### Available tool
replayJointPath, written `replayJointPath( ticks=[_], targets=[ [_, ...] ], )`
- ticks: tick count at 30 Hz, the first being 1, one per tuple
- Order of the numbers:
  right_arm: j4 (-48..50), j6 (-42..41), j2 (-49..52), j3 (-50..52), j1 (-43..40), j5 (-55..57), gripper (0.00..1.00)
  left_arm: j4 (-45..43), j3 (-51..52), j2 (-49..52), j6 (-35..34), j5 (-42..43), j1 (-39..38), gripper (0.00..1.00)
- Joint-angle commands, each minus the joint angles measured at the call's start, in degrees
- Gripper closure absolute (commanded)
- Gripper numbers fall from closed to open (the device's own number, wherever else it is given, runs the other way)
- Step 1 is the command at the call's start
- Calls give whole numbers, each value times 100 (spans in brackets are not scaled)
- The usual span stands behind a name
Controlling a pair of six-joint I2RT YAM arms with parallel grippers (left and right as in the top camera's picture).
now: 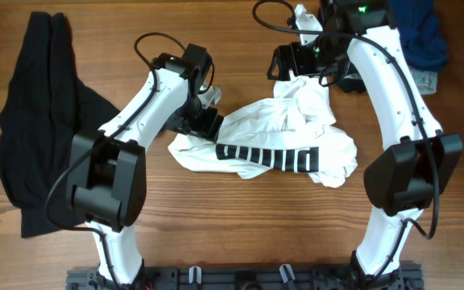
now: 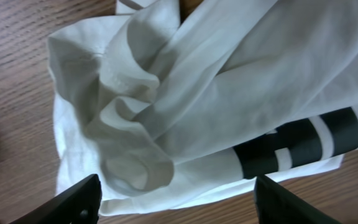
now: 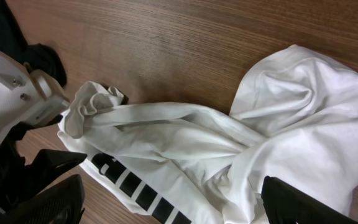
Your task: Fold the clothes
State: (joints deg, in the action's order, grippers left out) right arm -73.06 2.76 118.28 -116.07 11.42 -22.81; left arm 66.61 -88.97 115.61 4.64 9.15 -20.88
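Next, my left gripper grabs the white T-shirt's bunched end [image 1: 192, 144] [image 2: 131, 135], leaving the rest free for my right gripper to spread for folding.
The white T-shirt [image 1: 284, 137] lies crumpled in the middle of the table, its black striped print [image 1: 268, 157] along the front side. A plain black garment [image 1: 43, 121] is spread at the far left. My left gripper [image 1: 208, 119] hovers at the shirt's left end; its fingers [image 2: 73, 202] stand wide apart and open over bunched white fabric [image 2: 185, 93], gripping nothing. My right gripper [image 1: 290, 72] is above the shirt's rear part, also open, with the shirt [image 3: 241, 149] lying under the gap between its fingers [image 3: 303, 205].
A blue cloth [image 1: 421, 36] is heaped at the back right corner, and a smaller grey piece [image 1: 304, 20] shows just in front of it. Bare wood [image 1: 216, 225] shows in front of the shirt. The left arm's white mount [image 3: 17, 93] shows in the right wrist view.
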Motion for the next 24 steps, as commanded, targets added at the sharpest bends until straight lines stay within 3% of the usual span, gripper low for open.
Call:
replayJointPath(
  ticks=[1, 6, 11, 15, 21, 23, 24],
  targets=[
    [-7, 136, -151, 55, -4, 101, 8, -109, 249, 44, 131, -485, 0, 18],
    [11, 136, -151, 70, -4, 98, 8, -525, 553, 44, -13, -581, 0, 19],
    [9, 133, -149, 70, -4, 101, 8, -697, 553, 44, -87, -581, 0, 42],
    [9, 133, -149, 70, -4, 101, 7, -721, 553, 44, -197, -581, 4, 50],
    [9, 133, -151, 70, -4, 98, 8, -706, 813, 44, -190, -684, 0, 52],
    [20, 131, -151, 70, -4, 98, 8, -726, 813, 44, -192, -691, 0, 58],
    [20, 131, -151, 70, -4, 98, 7, -758, 813, 44, -192, -697, 0, 71]
  ],
)
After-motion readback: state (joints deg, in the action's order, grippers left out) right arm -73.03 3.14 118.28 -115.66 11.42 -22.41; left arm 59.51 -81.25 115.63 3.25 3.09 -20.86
